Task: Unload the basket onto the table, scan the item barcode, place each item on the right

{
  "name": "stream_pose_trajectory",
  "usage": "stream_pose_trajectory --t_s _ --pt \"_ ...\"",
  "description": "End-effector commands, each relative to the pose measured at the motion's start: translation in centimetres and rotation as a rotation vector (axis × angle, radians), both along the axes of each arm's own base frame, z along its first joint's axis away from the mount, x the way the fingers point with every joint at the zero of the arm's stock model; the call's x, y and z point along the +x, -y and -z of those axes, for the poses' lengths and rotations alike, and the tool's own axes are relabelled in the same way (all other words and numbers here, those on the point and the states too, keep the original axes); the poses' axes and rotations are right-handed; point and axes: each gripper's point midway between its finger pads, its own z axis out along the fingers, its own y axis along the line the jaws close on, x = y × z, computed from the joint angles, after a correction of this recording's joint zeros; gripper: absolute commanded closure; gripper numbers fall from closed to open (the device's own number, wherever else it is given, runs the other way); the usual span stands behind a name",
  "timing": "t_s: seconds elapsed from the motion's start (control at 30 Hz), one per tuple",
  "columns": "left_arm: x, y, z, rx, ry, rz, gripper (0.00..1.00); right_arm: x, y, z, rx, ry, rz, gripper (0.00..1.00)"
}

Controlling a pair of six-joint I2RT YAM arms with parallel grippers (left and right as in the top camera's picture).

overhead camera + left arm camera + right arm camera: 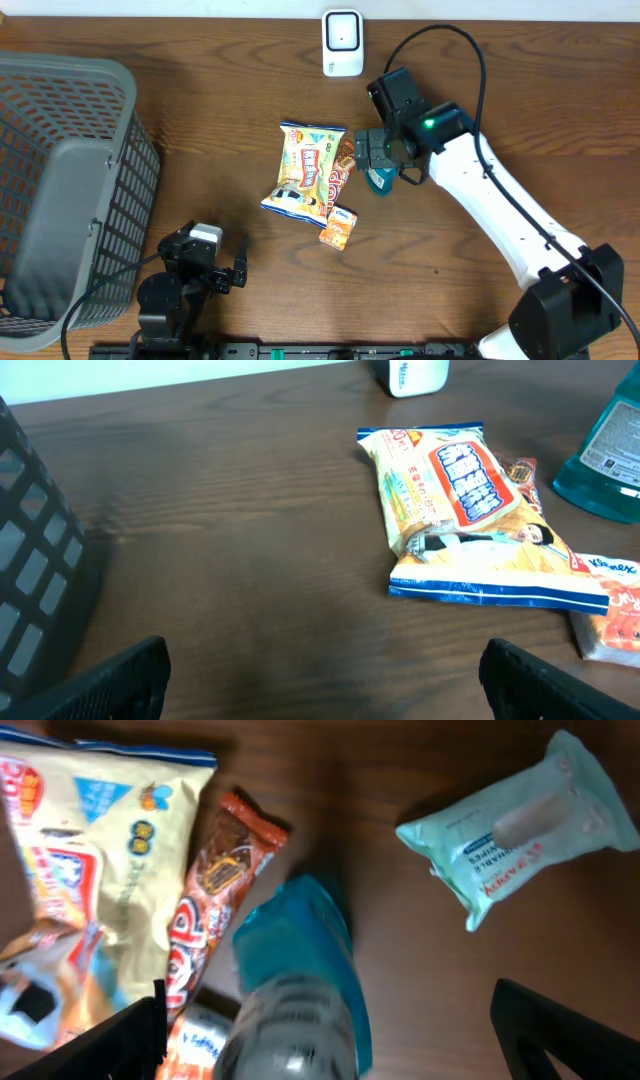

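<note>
Next, my right gripper grabs the teal bottle by its grey cap end point(292, 1028), leaving the bottle's labelled body uncovered to scan its barcode.
Several items lie mid-table: a yellow snack bag point(306, 170), a brown chocolate bar point(341, 168), an orange tissue pack point(339, 228) and a teal bottle point(379, 183). A white scanner point(342, 42) stands at the far edge. My right gripper point(384, 158) hovers over the bottle. In the right wrist view the bottle point(296, 982) rises with its grey cap between the open fingers point(560, 1032), which do not touch it. My left gripper point(216, 264) stands open near the front edge, with bare wood between its fingers point(112, 680). No barcode is readable.
A grey mesh basket point(60, 190) fills the left side, its wall close to my left gripper point(325, 680). A mint-green wipes pack point(520, 825) lies just beyond the bottle, hidden under the right arm in the overhead view. The right arm's white link point(500, 215) crosses the right half.
</note>
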Motion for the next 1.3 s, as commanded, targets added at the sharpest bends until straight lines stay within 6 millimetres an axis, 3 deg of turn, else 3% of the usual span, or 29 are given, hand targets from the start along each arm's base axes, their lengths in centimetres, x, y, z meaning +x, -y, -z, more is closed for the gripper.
stream_pose_trajectory --t_s 0.0,0.17,0.37,0.43,0.57,0.7,0.9,1.03,1.27 --pt "-0.2 0.0 0.9 0.016 -0.023 0.005 0.02 -0.8 0.2 1.5 0.003 -0.026 0.010 0.08" --pt "-0.2 0.0 0.9 0.015 -0.023 0.005 0.02 0.1 -0.3 2.6 0.027 0.021 0.002 0.12" --pt "-0.2 0.0 0.9 0.015 -0.023 0.005 0.02 0.0 0.0 5.1 0.025 0.034 -0.004 0.19" --pt "-0.2 0.0 0.9 0.015 -0.023 0.005 0.02 -0.1 0.0 5.8 0.029 0.040 -0.004 0.26" --pt "-0.2 0.0 0.9 0.015 -0.023 0.005 0.02 0.2 -0.2 5.6 0.037 0.054 -0.004 0.53" --pt "-0.2 0.0 0.9 0.015 -0.023 0.005 0.02 0.2 -0.6 5.6 0.054 0.049 -0.030 0.72" --pt "-0.2 0.0 0.9 0.015 -0.023 0.005 0.02 -0.1 -0.9 5.6 0.084 0.025 -0.097 0.82" --pt "-0.2 0.0 0.9 0.015 -0.023 0.005 0.02 0.0 -1.5 4.1 0.153 0.015 -0.198 0.85" --pt "-0.2 0.0 0.9 0.015 -0.023 0.005 0.02 -1.5 -3.6 -2.0 0.540 -0.028 -0.477 0.86"
